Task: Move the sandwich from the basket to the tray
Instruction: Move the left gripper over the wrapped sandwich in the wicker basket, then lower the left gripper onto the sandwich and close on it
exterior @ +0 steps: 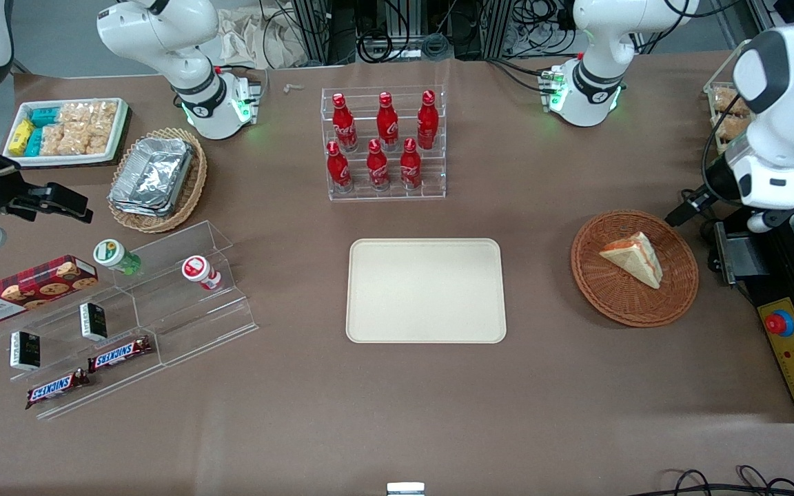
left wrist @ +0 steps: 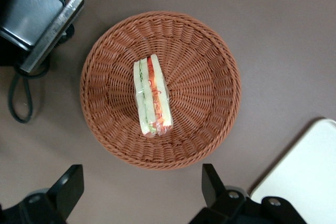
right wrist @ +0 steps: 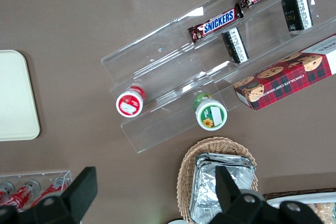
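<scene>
I need to grab the sandwich [exterior: 635,257] next by its flat bread sides with my gripper, so that I can move it to the tray [exterior: 426,290].
The sandwich [exterior: 635,257] [left wrist: 152,96], a white-bread wedge with red, orange and green filling, lies in the middle of the round reddish-brown wicker basket [exterior: 673,296] [left wrist: 210,51]. The cream-beige tray [exterior: 426,290] [left wrist: 304,177] rests flat on the table beside the basket, toward the parked arm's end, with nothing on it. My gripper [exterior: 697,203] [left wrist: 140,188] hangs high above the table at the basket's rim, on the working arm's side. It is open, its fingers spread wide with nothing between them.
A black device with a metal plate [exterior: 735,256] [left wrist: 50,32] and a control box with a red button [exterior: 793,348] stand close beside the basket. A clear rack of red bottles [exterior: 383,141] stands farther from the front camera than the tray.
</scene>
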Tool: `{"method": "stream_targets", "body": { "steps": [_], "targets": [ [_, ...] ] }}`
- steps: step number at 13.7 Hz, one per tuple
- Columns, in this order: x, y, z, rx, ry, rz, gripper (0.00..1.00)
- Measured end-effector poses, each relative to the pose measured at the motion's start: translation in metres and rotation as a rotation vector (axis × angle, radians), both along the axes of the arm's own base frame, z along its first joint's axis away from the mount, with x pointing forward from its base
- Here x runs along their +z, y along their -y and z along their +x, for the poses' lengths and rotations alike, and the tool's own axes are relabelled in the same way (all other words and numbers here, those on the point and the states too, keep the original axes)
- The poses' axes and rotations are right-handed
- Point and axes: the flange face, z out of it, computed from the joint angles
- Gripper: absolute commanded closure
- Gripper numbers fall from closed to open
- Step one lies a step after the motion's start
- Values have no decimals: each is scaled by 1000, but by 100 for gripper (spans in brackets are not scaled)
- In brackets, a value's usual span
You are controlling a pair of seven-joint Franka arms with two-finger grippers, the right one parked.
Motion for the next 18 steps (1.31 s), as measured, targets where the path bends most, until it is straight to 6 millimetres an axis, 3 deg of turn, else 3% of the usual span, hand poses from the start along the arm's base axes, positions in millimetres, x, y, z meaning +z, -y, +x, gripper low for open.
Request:
{"method": "stream_targets", "body": {
  "steps": [5,9,12,17,18],
  "targets": [
    [-78,2,18,157,-47,34,0],
    [-132,4,27,175,-83,44,0],
    [-160,4,27,179,-128,49,0],
    [-186,4,27,181,-150,52,1],
    [-191,4,27,180,-148,53,5]
  ]
}}
